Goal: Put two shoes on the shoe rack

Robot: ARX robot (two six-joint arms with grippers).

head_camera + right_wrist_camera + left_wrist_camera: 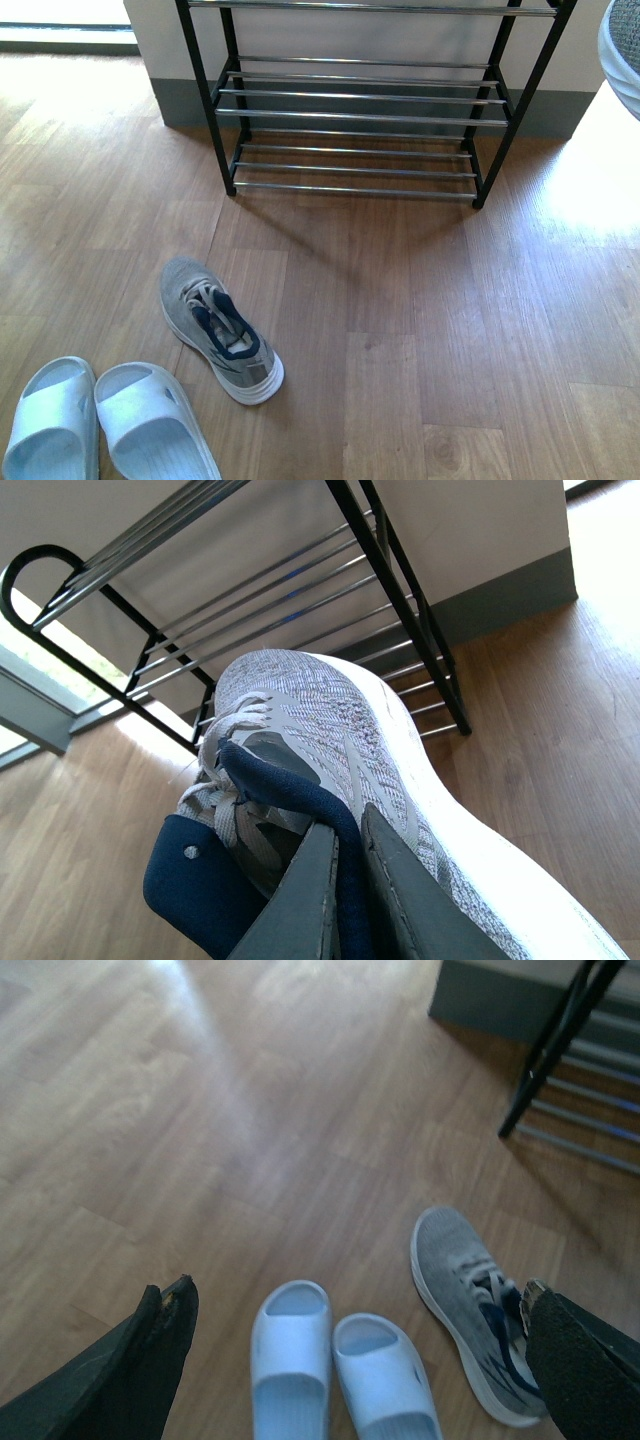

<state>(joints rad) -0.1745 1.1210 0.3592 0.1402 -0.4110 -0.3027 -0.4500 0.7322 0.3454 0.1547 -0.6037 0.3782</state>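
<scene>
The grey sneaker on the floor needs to go on the shoe rack (360,95), so my left gripper will next grip it by its side along the navy collar (208,335).
My right gripper (346,832) is shut on the navy collar of a grey sneaker (320,720), held off the floor with its toe towards the shoe rack (250,590). The other grey sneaker (220,328) lies on the wooden floor in front of the rack (360,95), toe towards it. Beside it at the near left lie two pale blue slides (155,425). My left gripper (355,1290) hangs open above the slides (290,1355), with the floor sneaker (460,1295) by one of its fingers (565,1355). Neither arm shows in the front view.
The rack stands against a white wall with a grey skirting (180,100); its chrome bars carry nothing. A grey-and-white rounded shape (622,50) cuts into the front view's top right corner. Bare wooden floor (450,320) stretches between shoes and rack.
</scene>
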